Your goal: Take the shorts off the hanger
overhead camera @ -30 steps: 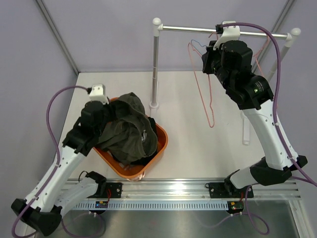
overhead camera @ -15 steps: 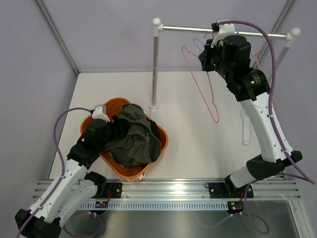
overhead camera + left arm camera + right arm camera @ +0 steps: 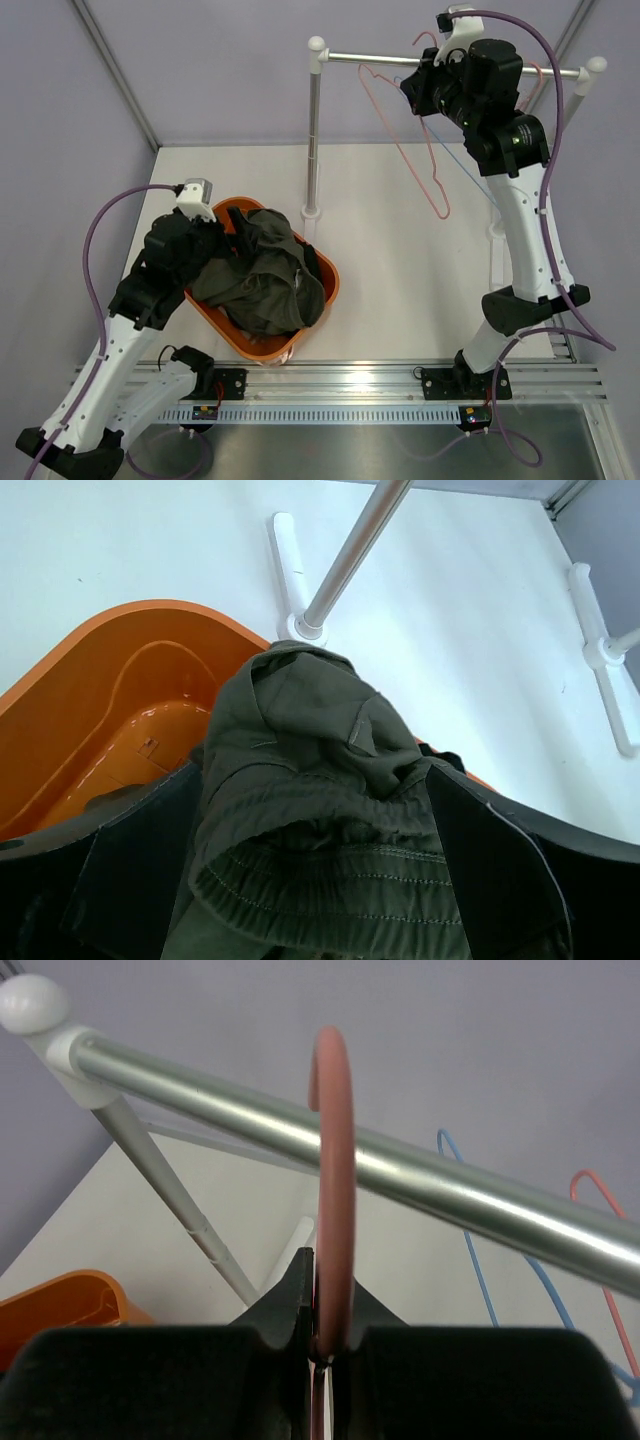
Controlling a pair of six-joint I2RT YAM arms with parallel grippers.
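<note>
The bend of the hook is above the bar, so the hanger would fall if my right gripper opened now. My right gripper should keep holding the hanger until the hook's tip goes down past the bar (image 3: pixel 380 60).
The dark olive shorts (image 3: pixel 265 275) lie bunched in the orange basket (image 3: pixel 327 287). In the left wrist view the shorts (image 3: pixel 320 780) lie below the open fingers (image 3: pixel 130 865) of my left gripper (image 3: pixel 320 880), free of them; from above that gripper (image 3: pixel 240 228) is at the basket's far left rim. My right gripper (image 3: pixel 425 78) is up at the rail (image 3: pixel 380 60), shut on the hook of the bare pink hanger (image 3: pixel 405 150). In the right wrist view the hanger's hook (image 3: pixel 335 1160) arches up across the rail (image 3: pixel 450 1185) from the shut gripper (image 3: pixel 325 1332).
A blue hanger (image 3: pixel 470 1222) and another pink one (image 3: pixel 603 1260) hang on the rail to the right. The rack's left post (image 3: pixel 314 140) stands just behind the basket, and its white foot (image 3: pixel 287 570) lies on the table. Purple walls close in the left and back.
My left gripper has opened and let the shorts go into the basket. The right arm has lifted the bare pink hanger slightly higher at the rail.
</note>
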